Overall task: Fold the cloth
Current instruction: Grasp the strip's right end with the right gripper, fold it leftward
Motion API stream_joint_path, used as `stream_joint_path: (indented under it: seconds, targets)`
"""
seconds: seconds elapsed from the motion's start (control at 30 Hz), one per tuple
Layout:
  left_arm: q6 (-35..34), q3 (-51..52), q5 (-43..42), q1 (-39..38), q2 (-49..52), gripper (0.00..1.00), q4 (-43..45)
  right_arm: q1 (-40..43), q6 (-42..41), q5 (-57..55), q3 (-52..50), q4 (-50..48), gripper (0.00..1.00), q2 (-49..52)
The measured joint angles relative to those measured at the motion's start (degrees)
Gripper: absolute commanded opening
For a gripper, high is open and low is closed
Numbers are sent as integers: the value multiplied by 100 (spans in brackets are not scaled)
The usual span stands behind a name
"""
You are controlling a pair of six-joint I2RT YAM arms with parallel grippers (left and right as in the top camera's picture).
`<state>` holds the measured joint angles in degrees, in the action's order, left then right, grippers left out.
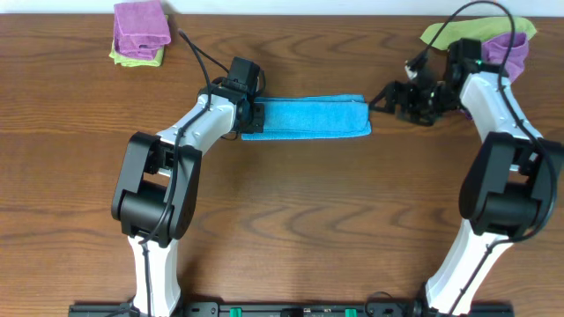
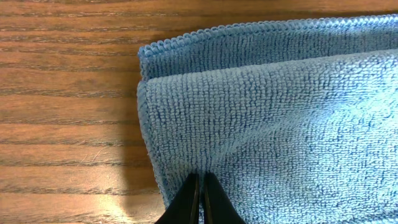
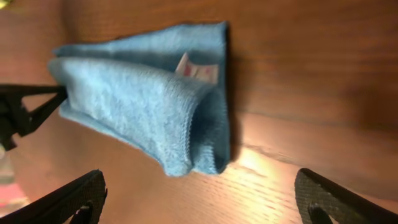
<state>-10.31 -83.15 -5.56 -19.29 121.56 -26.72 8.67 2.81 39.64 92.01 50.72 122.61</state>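
I should fold the end of the sky-blue cloth across the cloth, so next I should grab its end edge near the white tag with my right gripper.
The sky-blue cloth [image 1: 308,117] lies folded into a long narrow strip in the middle of the table. My left gripper [image 1: 249,114] is at its left end. In the left wrist view its fingers [image 2: 200,190] are shut on the top layer of the cloth [image 2: 280,124]. My right gripper [image 1: 397,97] is open and empty just off the strip's right end. In the right wrist view its fingers [image 3: 199,199] are spread wide in front of the cloth's end [image 3: 137,106], not touching it. The white tag [image 3: 199,70] shows in the fold.
A purple cloth on a lime-green one [image 1: 141,31] sits at the back left. A lime-green cloth [image 1: 449,31] and a purple cloth [image 1: 509,48] lie at the back right under my right arm. Bare wood table [image 1: 308,202] lies in front.
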Motion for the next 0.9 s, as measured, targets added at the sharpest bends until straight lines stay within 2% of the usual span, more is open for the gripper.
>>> stream_joint_path:
  seconds: [0.3, 0.67, 0.8, 0.9]
  targets:
    - [0, 0, -4, 0, 0, 6, 0, 0, -120, 890, -315, -763, 91, 361]
    - [0, 0, -11, 0, 0, 6, 0, -24, -286, 1574, -313, -909, 87, 774]
    - [0, 0, -11, 0, 0, 6, 0, -129, -350, 1744, -297, -962, 78, 866]
    - [0, 0, -13, 0, 0, 6, -2, -227, -415, 1725, -297, -1051, 54, 918]
